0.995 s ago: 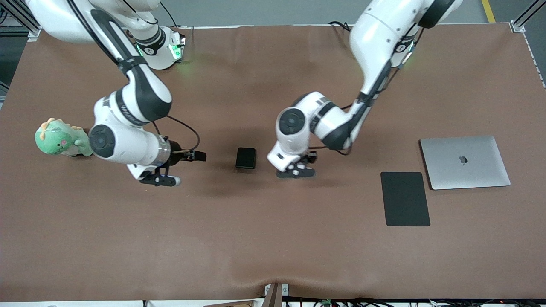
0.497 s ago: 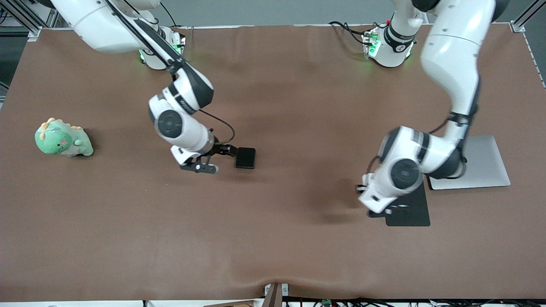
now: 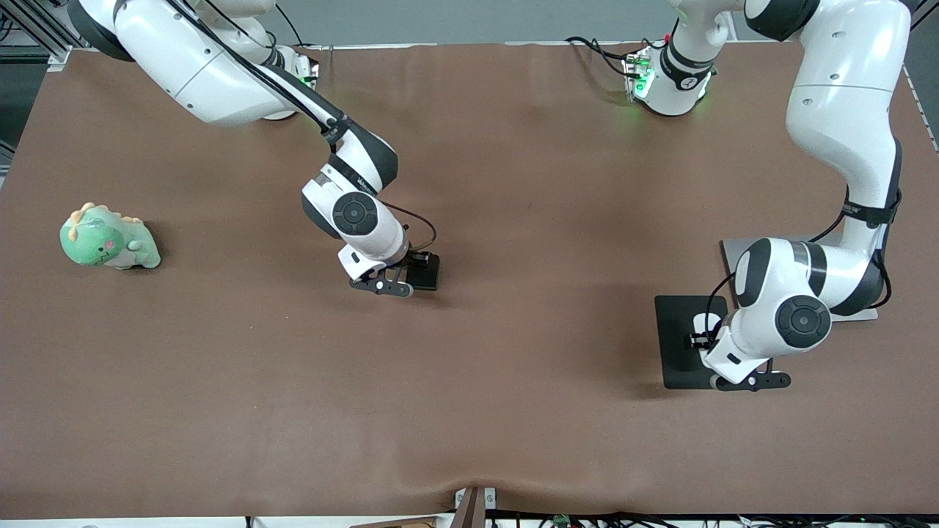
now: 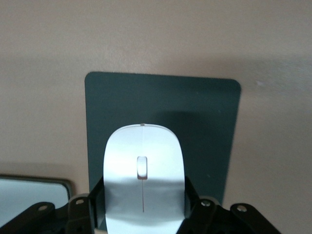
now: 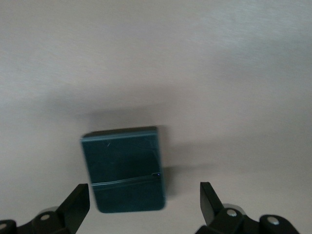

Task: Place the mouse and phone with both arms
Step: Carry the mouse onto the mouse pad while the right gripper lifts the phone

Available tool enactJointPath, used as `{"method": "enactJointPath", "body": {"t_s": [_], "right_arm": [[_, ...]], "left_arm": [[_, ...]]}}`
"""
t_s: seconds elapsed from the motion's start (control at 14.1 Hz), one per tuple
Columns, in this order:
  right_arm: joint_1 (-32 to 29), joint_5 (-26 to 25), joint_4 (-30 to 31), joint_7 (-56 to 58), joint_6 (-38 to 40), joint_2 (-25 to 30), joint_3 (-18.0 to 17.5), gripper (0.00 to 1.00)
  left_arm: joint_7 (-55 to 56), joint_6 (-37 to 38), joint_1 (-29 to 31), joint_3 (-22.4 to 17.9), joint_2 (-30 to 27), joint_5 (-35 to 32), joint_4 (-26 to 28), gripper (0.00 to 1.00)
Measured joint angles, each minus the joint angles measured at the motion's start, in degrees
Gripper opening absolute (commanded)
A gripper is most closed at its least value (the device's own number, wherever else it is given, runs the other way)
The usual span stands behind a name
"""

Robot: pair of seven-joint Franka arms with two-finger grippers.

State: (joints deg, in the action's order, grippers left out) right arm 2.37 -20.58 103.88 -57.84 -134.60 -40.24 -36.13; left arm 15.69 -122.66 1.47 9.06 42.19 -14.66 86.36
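My right gripper would miss the phone; it should lower first.
My left gripper is shut on the white mouse and holds it low over the black mouse pad. In the left wrist view the mouse sits between the fingers of the left gripper, with the pad under it. The small black phone lies flat mid-table. My right gripper is open and low over the phone's edge toward the right arm's end. In the right wrist view the phone lies between the spread fingers of the right gripper, and neither finger touches it.
A silver laptop lies closed beside the mouse pad, farther from the front camera, mostly hidden by the left arm; its corner shows in the left wrist view. A green dinosaur toy stands toward the right arm's end.
The left arm swung from mid-table to over the mouse pad with the mouse in its gripper. The right arm moved from near the toy across to the phone. The phone has not moved.
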Motion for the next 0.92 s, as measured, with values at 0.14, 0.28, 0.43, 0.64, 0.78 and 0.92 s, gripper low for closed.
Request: {"method": "enactJointPath", "body": {"t_s": [0.14, 0.28, 0.43, 0.64, 0.78, 0.92], "right_arm": [[0.9, -0.1, -0.9, -0.4, -1.2, -1.0, 0.0, 1.00], [1.3, -1.9, -1.0, -1.3, -1.6, -2.0, 0.0, 1.00], [1.3, -4.1, -1.0, -1.7, -1.6, -3.3, 0.0, 1.00], [1.3, -4.6, -1.2, -1.8, -1.8, -4.1, 0.0, 1.00], [1.3, -4.6, -1.3, -2.1, -1.8, -4.2, 0.0, 1.00], [1.4, -5.1, -1.3, -2.6, -1.8, -4.6, 0.0, 1.00]], "left_arm": [[0.0, -2.9, -0.1, 0.0, 2.0, -0.4, 0.0, 0.01], [0.0, -5.0, 0.0, 0.1, 3.3, -0.5, 0.0, 0.08], [-0.1, -5.5, 0.0, 0.1, 4.0, -0.5, 0.0, 0.48], [-1.3, -5.5, 0.1, 0.0, 4.5, -0.5, 0.0, 1.00], [-2.2, -5.7, 0.3, 0.0, 4.5, -0.5, -0.2, 1.00], [-2.3, -5.9, 0.6, 0.0, 4.3, -0.5, -0.8, 1.00]]}}
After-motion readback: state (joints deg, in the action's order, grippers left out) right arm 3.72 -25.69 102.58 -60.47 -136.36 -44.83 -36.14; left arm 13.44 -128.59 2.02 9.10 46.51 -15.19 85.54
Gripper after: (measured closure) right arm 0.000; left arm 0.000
